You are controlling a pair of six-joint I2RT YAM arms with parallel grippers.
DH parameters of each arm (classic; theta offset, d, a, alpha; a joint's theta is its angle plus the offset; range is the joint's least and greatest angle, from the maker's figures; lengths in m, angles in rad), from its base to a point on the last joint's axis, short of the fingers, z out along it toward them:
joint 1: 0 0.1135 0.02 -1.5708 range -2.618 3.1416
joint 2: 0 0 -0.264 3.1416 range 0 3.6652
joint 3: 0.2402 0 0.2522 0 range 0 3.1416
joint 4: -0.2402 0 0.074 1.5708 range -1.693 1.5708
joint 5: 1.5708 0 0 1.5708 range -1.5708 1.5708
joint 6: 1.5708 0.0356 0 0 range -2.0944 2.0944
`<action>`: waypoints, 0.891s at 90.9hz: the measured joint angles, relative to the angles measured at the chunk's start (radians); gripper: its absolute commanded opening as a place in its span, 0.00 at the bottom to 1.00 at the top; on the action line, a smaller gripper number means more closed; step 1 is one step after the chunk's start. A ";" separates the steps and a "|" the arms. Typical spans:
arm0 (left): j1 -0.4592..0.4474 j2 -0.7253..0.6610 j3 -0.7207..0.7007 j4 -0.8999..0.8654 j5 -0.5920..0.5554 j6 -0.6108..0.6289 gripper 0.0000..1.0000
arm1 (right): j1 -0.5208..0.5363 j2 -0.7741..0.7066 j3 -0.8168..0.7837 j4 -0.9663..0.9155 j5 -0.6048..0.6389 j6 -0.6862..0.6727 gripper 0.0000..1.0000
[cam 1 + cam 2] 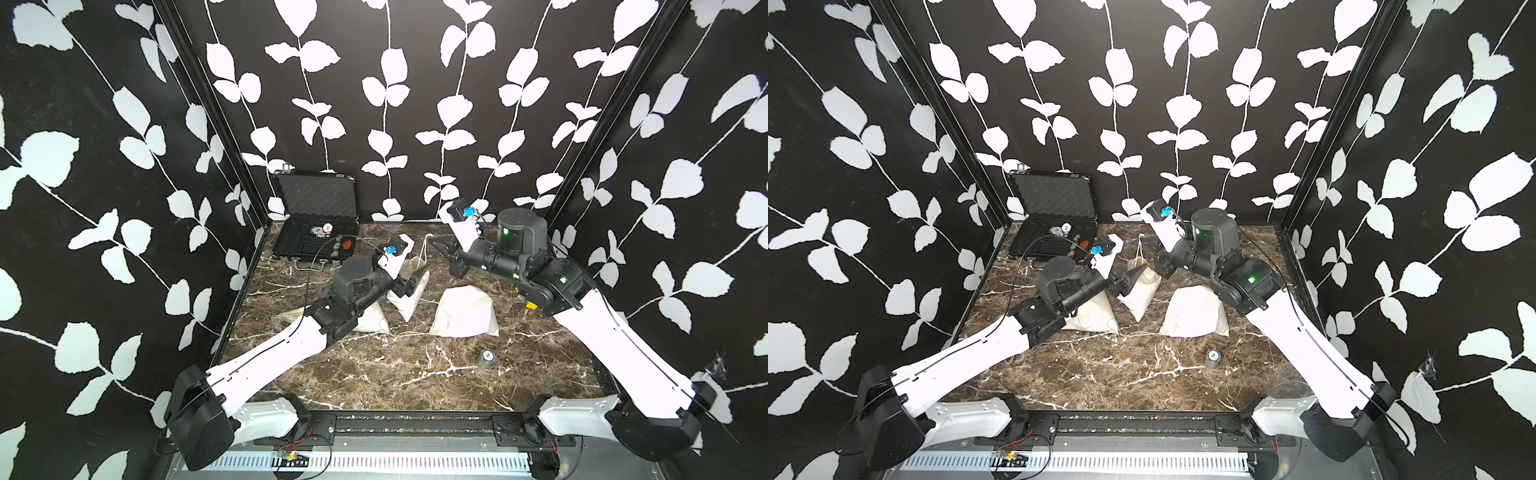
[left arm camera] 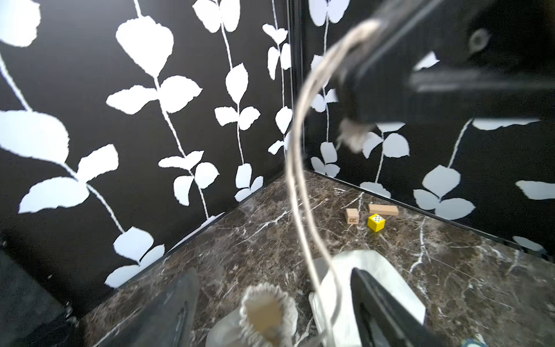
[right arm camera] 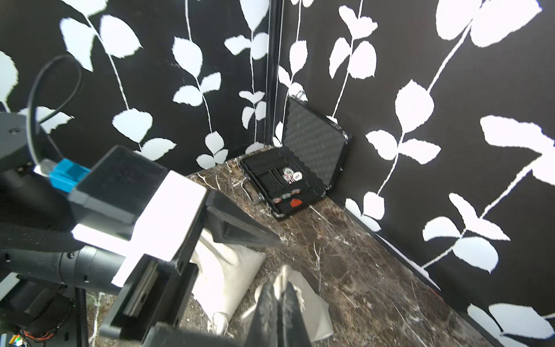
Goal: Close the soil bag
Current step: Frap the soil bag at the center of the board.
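Observation:
Next, my left gripper grabs the drawstring (image 1: 424, 246) near the bag's opening (image 1: 416, 263). This frees my right gripper to steady the bag while pulling it closed.
The soil bag (image 1: 409, 300) is a white cloth sack lying mid-table in both top views. Its gathered, frilled mouth (image 2: 267, 312) still shows a small opening with tan cloth inside. My left gripper (image 2: 271, 279) is open, one finger on each side of that mouth, touching nothing; a top view shows the left gripper (image 1: 417, 270) at the bag's far end. The drawstring (image 2: 300, 144) rises in a loop from the mouth to my right gripper (image 1: 436, 242), which is shut on the drawstring. In the right wrist view the right gripper (image 3: 277, 296) has string ends pinched between its tips.
Two more white bags lie beside it, one under the left arm (image 1: 372, 322) and one to the right (image 1: 463, 311). An open black case (image 1: 316, 226) stands at the back left. A small can (image 1: 487, 358) sits nearer the front. A yellow cube (image 2: 376, 222) and wooden blocks (image 2: 383, 209) lie by the right wall.

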 measured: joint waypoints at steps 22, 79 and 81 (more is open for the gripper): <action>-0.002 0.093 0.171 -0.099 0.022 0.037 0.46 | 0.010 0.005 0.026 0.000 -0.018 0.000 0.00; 0.035 0.073 0.287 -0.323 -0.056 -0.256 0.00 | 0.014 -0.099 -0.592 0.477 0.103 -0.071 0.68; 0.037 0.073 0.287 -0.324 -0.053 -0.264 0.00 | 0.014 -0.093 -0.600 0.496 0.095 -0.071 0.68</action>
